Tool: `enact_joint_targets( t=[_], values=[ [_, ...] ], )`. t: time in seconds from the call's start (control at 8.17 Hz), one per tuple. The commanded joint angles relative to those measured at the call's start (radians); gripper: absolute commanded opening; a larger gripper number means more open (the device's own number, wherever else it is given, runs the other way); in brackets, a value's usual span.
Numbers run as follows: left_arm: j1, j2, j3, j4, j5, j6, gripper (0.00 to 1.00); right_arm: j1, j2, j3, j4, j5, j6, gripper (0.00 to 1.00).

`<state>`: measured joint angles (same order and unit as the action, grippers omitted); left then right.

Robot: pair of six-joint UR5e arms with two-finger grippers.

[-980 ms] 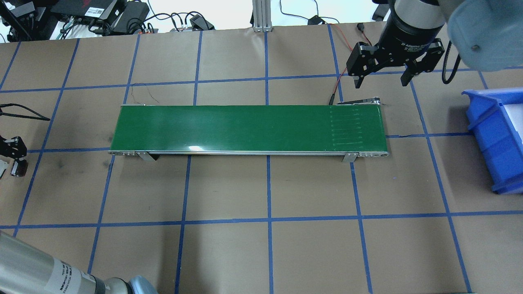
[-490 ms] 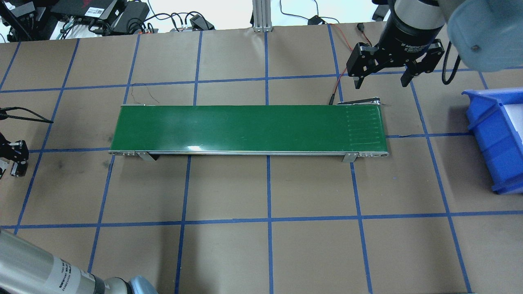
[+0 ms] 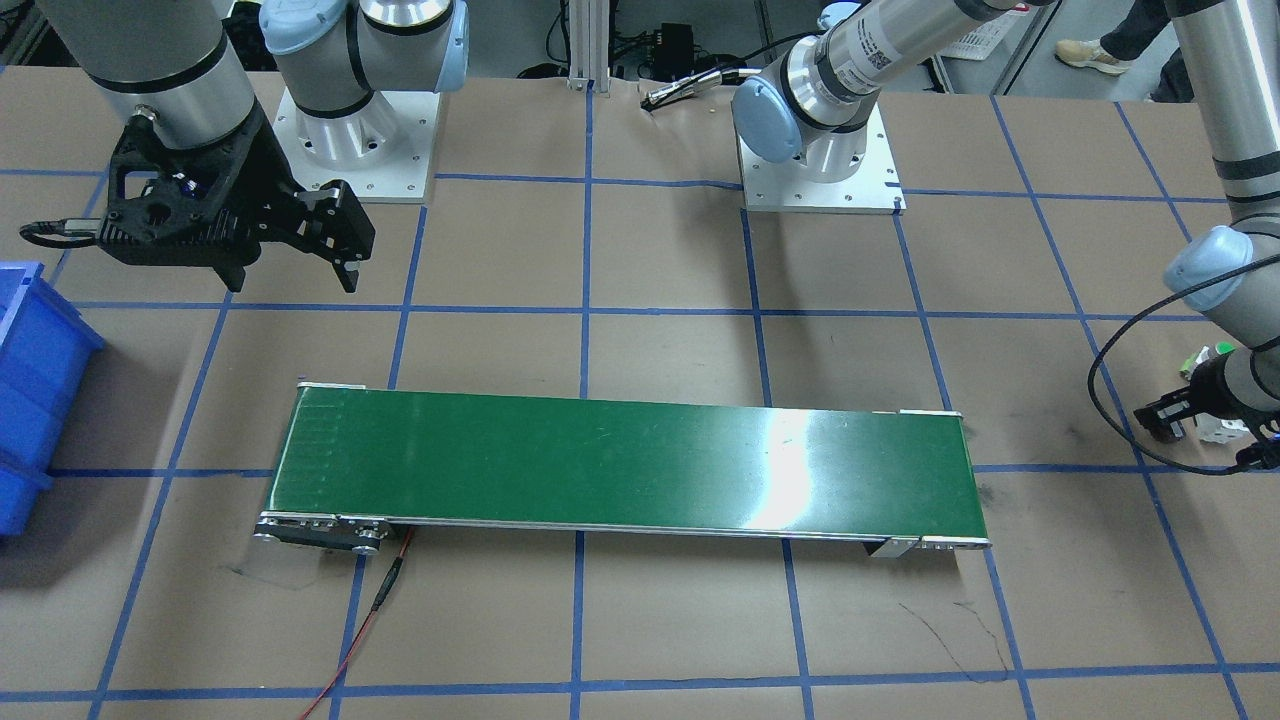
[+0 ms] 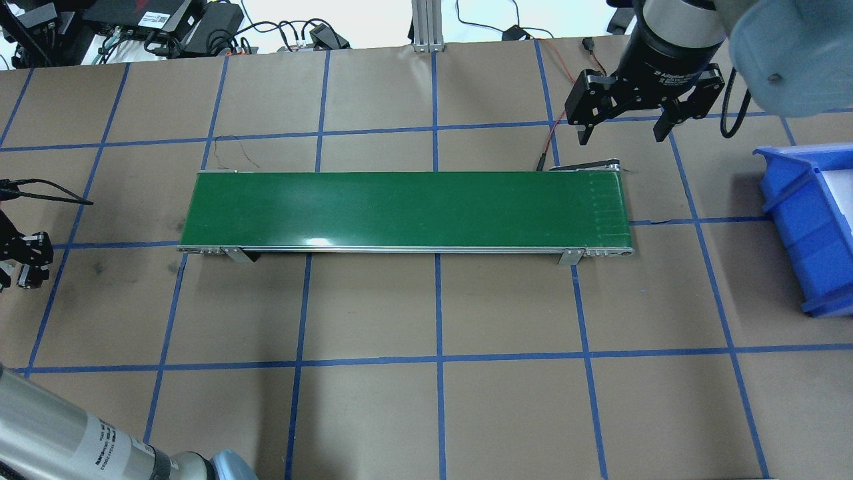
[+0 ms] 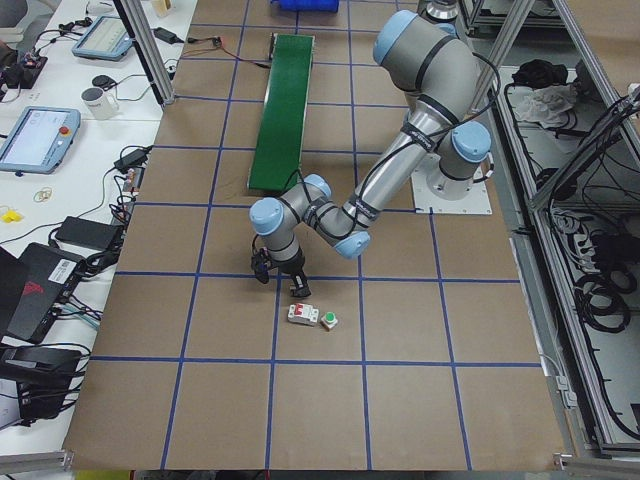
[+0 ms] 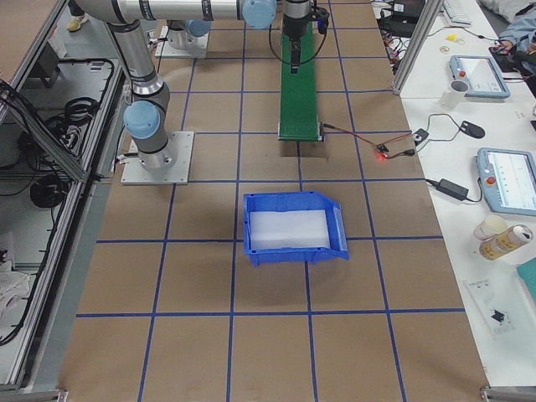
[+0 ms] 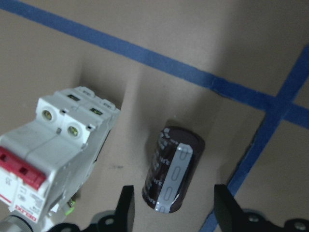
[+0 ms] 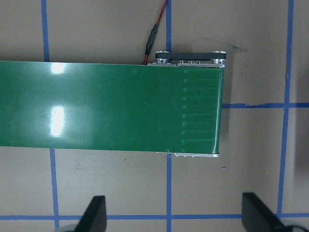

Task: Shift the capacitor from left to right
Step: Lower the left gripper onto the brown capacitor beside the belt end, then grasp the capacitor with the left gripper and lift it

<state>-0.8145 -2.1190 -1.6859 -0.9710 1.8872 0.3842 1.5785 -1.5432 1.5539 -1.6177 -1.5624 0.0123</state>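
Observation:
The left gripper will move the capacitor onto the green conveyor, so it will next grab the capacitor's cylindrical body (image 7: 171, 169).
The capacitor (image 7: 174, 169), a stubby dark cylinder with a pale stripe, lies on its side on the brown table, seen in the left wrist view. My left gripper (image 7: 175, 215) is open, with its two fingers on either side of the capacitor's near end, not touching it. It also shows at the table's left end (image 4: 26, 263) (image 3: 1200, 432). My right gripper (image 4: 622, 137) (image 3: 292, 282) is open and empty. It hovers high above the right end of the green conveyor belt (image 4: 406, 210) (image 8: 111, 116).
A white circuit breaker (image 7: 53, 145) (image 5: 302, 314) with red tabs lies close beside the capacitor. A green-capped push button (image 5: 328, 320) lies next to the breaker. A blue bin (image 4: 810, 220) (image 6: 289, 228) stands at the table's right end. A red wire (image 3: 370, 620) leads off the conveyor's right end.
My left gripper has shifted slightly to the right at the view's left edge. The seam marks on the belt have travelled toward its right end. The right gripper has not moved.

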Motion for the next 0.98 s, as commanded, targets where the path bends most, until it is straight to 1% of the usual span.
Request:
enact_joint_targets(
  t=[0.0, 0.12, 0.24, 0.37, 0.49, 0.61, 0.73, 0.86],
  values=[
    [0.000, -0.007, 0.000, 0.040, 0.000, 0.001, 0.63, 0.000, 0.000, 0.002, 0.001, 0.001, 0.000, 1.00],
    [0.000, -0.016, 0.002, 0.040, 0.001, 0.002, 0.56, 0.000, 0.000, 0.000, -0.001, 0.001, 0.000, 1.00],
    [0.000, -0.018, 0.000, 0.040, 0.001, 0.002, 0.40, 0.000, 0.000, 0.000, -0.001, 0.001, 0.000, 1.00],
    [0.000, -0.018, 0.000, 0.038, -0.006, 0.001, 0.13, 0.000, 0.000, 0.000, 0.001, 0.001, 0.000, 1.00],
    [0.000, -0.012, 0.000, 0.031, -0.010, -0.002, 0.00, 0.000, 0.000, 0.000, -0.001, 0.001, 0.000, 1.00],
    [0.000, 0.011, 0.000, 0.020, -0.010, -0.001, 0.00, 0.000, 0.000, 0.002, 0.001, 0.001, 0.000, 1.00],
    [0.000, 0.034, 0.002, -0.023, -0.010, -0.001, 0.00, 0.000, 0.000, 0.000, 0.001, 0.001, 0.000, 1.00],
    [-0.017, 0.078, 0.005, -0.105, -0.010, 0.011, 0.00, 0.000, 0.000, 0.002, 0.001, 0.001, 0.000, 1.00]
  ],
)
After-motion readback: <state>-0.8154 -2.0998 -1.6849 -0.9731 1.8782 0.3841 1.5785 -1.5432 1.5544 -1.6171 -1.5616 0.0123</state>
